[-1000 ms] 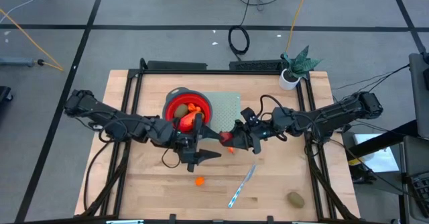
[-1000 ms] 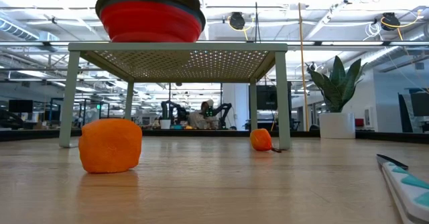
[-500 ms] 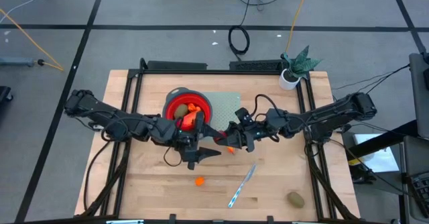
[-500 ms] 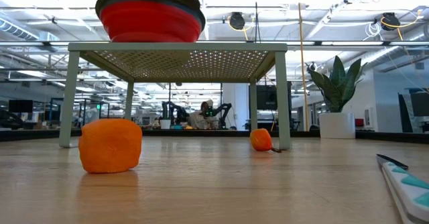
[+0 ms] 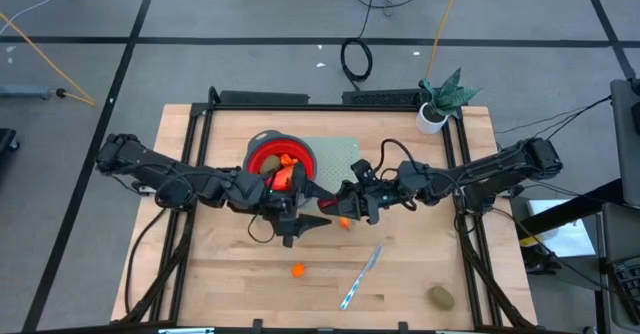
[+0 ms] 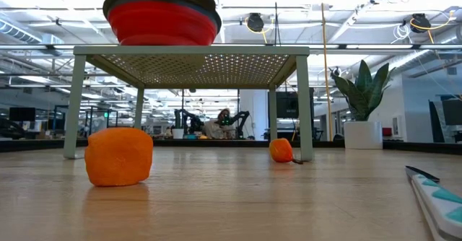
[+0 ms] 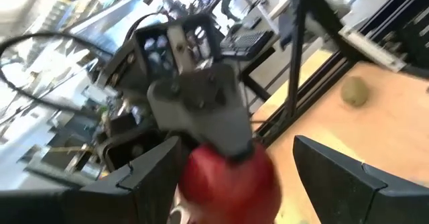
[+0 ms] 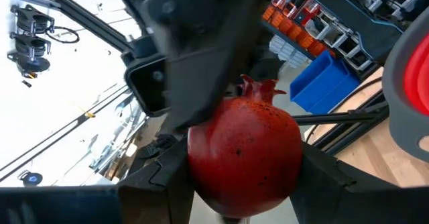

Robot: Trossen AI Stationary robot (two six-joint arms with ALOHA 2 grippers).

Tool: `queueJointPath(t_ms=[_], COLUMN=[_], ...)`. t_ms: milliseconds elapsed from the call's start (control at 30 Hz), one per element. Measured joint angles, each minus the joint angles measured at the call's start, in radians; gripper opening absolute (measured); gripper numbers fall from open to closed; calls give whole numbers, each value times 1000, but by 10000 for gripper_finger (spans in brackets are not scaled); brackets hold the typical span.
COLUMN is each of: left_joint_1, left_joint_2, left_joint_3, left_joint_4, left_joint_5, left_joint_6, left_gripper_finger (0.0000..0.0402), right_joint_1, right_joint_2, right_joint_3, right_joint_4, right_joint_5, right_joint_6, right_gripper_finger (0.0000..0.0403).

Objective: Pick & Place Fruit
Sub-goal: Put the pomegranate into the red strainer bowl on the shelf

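The dark red pomegranate-like fruit should go in the red bowl, so my left gripper should grab it by its round sides next.
My right gripper is shut on a dark red pomegranate-like fruit in the air just right of the red bowl. My left gripper is open and faces it from the left. Its fingers stand on either side of the fruit, and I see no touch. The bowl sits on a green perforated stand and holds orange and olive fruit. Two orange fruits and an olive one rest on the table. Neither gripper shows in the low view. My right gripper pinches the dark red fruit by its round sides between its two fingers. It comes roughly level from the table's right. The fruit is lifted clear of the table, and its little crown sticks out beyond the fingers.
A silver-and-blue knife lies on the near part of the table, right of the orange fruit. A potted plant stands at the far right corner. The stand's legs rise from the table behind the second orange fruit.
My right gripper has carried the dark red fruit a little toward the table's left, to the left gripper. My left gripper has shifted slightly toward the far edge, so its open fingers now flank the fruit. The fruit on the table has stayed put.
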Motion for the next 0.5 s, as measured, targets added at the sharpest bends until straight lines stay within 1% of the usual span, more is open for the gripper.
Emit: queueJointPath(t_ms=[133,333,400,500], left_joint_1=[11,10,11,10], left_joint_2=[0,0,0,0], left_joint_3=[-2,-2,-2,-2], left_joint_4=[-9,-16,-12,-16], left_joint_5=[-52,-54,-52,-52], left_joint_6=[1,2,2,2], left_gripper_finger=[282,281,272,242], right_joint_1=[0,0,0,0], right_joint_2=[-3,-3,-3,-3], right_joint_3=[2,2,2,2], right_joint_4=[7,-7,-18,-20], right_joint_5=[12,16,17,19], right_joint_6=[0,0,0,-1], right_gripper_finger=[179,179,179,179])
